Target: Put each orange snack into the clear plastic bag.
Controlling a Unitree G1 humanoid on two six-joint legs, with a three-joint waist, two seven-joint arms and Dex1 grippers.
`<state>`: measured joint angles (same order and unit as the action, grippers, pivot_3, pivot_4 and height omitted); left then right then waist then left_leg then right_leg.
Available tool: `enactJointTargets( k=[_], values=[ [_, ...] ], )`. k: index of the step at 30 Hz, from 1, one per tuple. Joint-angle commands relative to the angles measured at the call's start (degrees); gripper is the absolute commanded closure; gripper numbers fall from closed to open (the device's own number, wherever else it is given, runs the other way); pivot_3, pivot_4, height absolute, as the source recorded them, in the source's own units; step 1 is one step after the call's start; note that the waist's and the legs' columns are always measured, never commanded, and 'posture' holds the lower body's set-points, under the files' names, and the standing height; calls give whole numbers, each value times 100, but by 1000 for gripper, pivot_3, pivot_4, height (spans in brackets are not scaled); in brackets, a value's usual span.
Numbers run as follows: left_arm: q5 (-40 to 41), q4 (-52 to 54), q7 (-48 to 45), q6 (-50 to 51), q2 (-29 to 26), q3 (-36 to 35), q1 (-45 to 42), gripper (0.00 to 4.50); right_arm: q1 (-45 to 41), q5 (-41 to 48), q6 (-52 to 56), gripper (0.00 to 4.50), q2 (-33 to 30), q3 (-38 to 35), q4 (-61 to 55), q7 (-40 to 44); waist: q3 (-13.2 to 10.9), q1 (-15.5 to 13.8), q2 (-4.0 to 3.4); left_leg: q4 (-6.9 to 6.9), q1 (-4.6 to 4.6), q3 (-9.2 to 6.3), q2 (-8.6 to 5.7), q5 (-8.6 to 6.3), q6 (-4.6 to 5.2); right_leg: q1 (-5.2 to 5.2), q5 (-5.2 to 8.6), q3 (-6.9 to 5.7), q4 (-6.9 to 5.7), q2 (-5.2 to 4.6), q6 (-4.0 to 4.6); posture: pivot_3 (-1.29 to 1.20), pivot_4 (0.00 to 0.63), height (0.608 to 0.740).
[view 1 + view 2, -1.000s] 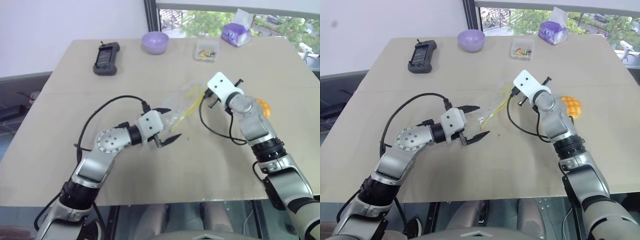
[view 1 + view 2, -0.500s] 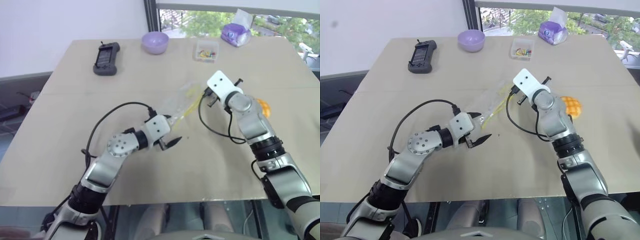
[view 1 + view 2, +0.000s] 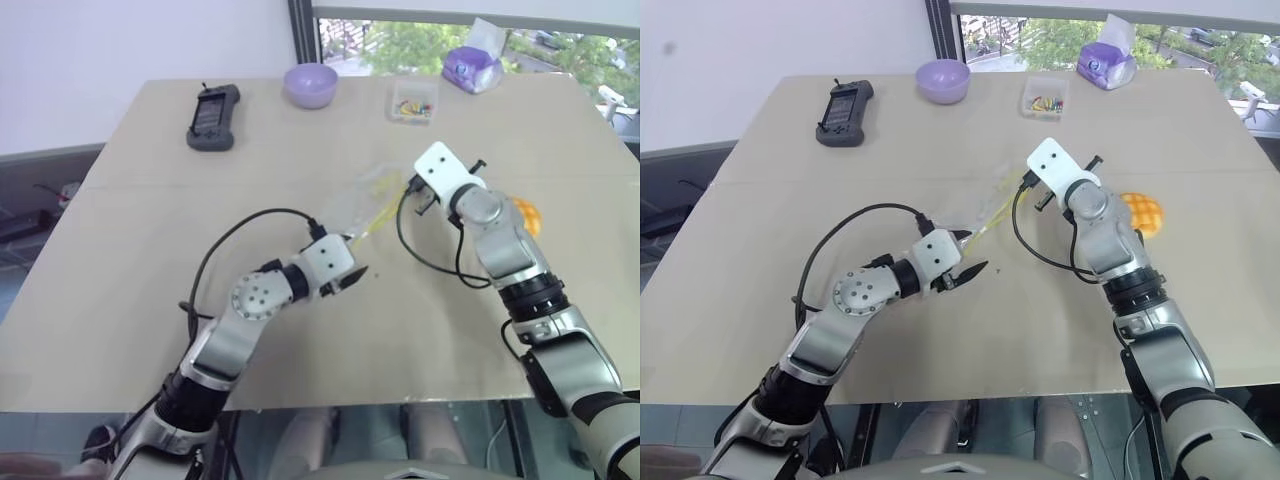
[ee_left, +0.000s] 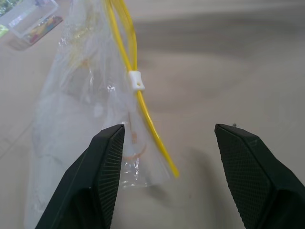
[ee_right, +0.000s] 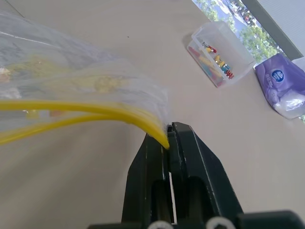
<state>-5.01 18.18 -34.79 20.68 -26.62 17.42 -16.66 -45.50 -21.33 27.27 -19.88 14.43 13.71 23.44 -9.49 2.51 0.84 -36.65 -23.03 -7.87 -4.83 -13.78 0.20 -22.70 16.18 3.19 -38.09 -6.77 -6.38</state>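
Observation:
The loose end of the yellow seal, past the white slider (image 3: 357, 241), is the part my left gripper needs to pinch next. The bag's clear plastic (image 3: 350, 208) lies slack beside the seal.
The clear plastic bag (image 3: 356, 205) lies stretched across the middle of the table, its yellow seal strip (image 4: 143, 102) running along one edge. My right gripper (image 5: 168, 130) is shut on the far end of that strip, holding that end lifted. My left gripper (image 4: 169, 130) is open at the bag's near corner. One of its fingers (image 4: 102, 162) lies over the plastic and the other stands on the bare table past the strip's end. The orange snack (image 3: 1144, 212), a round bun with a scored grid, sits on the table to the right of my right forearm.
At the table's far side stand a purple bowl (image 3: 310, 84), a black handheld controller (image 3: 213, 117), a small clear box of colourful bits (image 3: 413, 103) and a purple tissue pack (image 3: 472, 68). The table's front edge runs below my arms.
My left gripper has moved right and lower to the bag's near corner, and its fingers have drawn closer together. My right gripper has kept its grip and place.

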Motion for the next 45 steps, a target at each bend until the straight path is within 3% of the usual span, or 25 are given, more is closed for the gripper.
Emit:
enactJointTargets(
  k=[1, 3, 4, 7, 8, 11, 25, 28, 31, 33, 45],
  values=[
    [-77, 129, 101, -111, 72, -17, -9, 1287, -177, 39, -22, 4500, 8, -93, -224, -38, 0, 0, 0, 0, 0, 0, 0, 0, 0, 0, 0, 0, 0, 0, 0, 0, 150, 740],
    [-101, 87, 112, -125, 100, -4, -17, 1287, -182, 44, -24, 4500, 7, -88, -229, -31, 0, 0, 0, -1, 0, 0, 0, 0, 0, 0, 0, 0, 0, 0, 0, 0, 150, 740],
    [-115, 67, 118, -133, 114, 1, -24, 1825, -184, 46, -25, 4500, 6, -86, -231, -28, 0, 0, 0, -1, 0, 0, 0, 0, 0, 0, 0, 0, 0, 0, 0, 0, 150, 740],
    [-168, -27, 177, -144, 166, 7, -65, 2977, -189, 54, -23, 4500, 2, -83, -239, -25, 0, 0, 0, -1, 0, 0, 0, 0, 0, 0, 0, 0, -1, 0, 0, 0, 150, 740],
    [-192, -62, 190, -144, 173, 18, -81, 3148, -190, 55, -23, 4500, 0, -82, -243, -24, 0, 0, 0, -1, 0, 0, 0, 0, 0, 0, 0, 0, -1, 0, 0, 0, 150, 740],
    [-223, -143, 204, -162, 194, 29, -113, 4391, -192, 56, -15, 4500, -1, -82, -250, -25, 0, -1, 0, -2, 0, 0, 0, 0, 0, 0, 0, 0, -1, 0, 0, 0, 150, 740],
    [-499, -327, 482, -735, 60, -186, -134, 4391, -42, 139, 200, 4500, -75, -94, -689, 165, 0, 0, 0, -4, -1, -1, 0, 0, 0, 0, 0, 0, -3, 0, 0, 0, 150, 740],
    [-492, -298, 554, -894, 30, -330, -128, 4500, 54, 234, 213, 3608, -209, -31, -984, 484, 0, -3, 0, -5, -1, -1, 0, 0, 0, 0, 0, -1, -3, -1, 0, 0, 150, 740],
    [-417, -264, 604, -1099, 55, -485, -119, 4500, 207, 286, 142, 2318, -396, -13, -1253, 704, 1, -9, 0, -5, -1, -2, 0, 0, 0, 0, 0, -1, -2, -1, 0, 0, 150, 740],
    [-447, -282, 610, -1201, 22, -541, -115, 4500, 396, 362, 197, 1807, -685, 58, -1560, 1147, 1, -15, 0, -6, -2, -1, 0, 0, 0, 0, 0, -1, -2, -2, 0, 0, 150, 740],
    [-544, -339, 461, -1531, -209, -625, 32, 4500, 1450, 1445, 762, 1807, -1990, -702, -2887, 2546, 1, -38, 0, -29, -25, -17, -1, -1, 1, 1, -1, -18, -1, -4, -1, 0, 150, 740]
  ],
)
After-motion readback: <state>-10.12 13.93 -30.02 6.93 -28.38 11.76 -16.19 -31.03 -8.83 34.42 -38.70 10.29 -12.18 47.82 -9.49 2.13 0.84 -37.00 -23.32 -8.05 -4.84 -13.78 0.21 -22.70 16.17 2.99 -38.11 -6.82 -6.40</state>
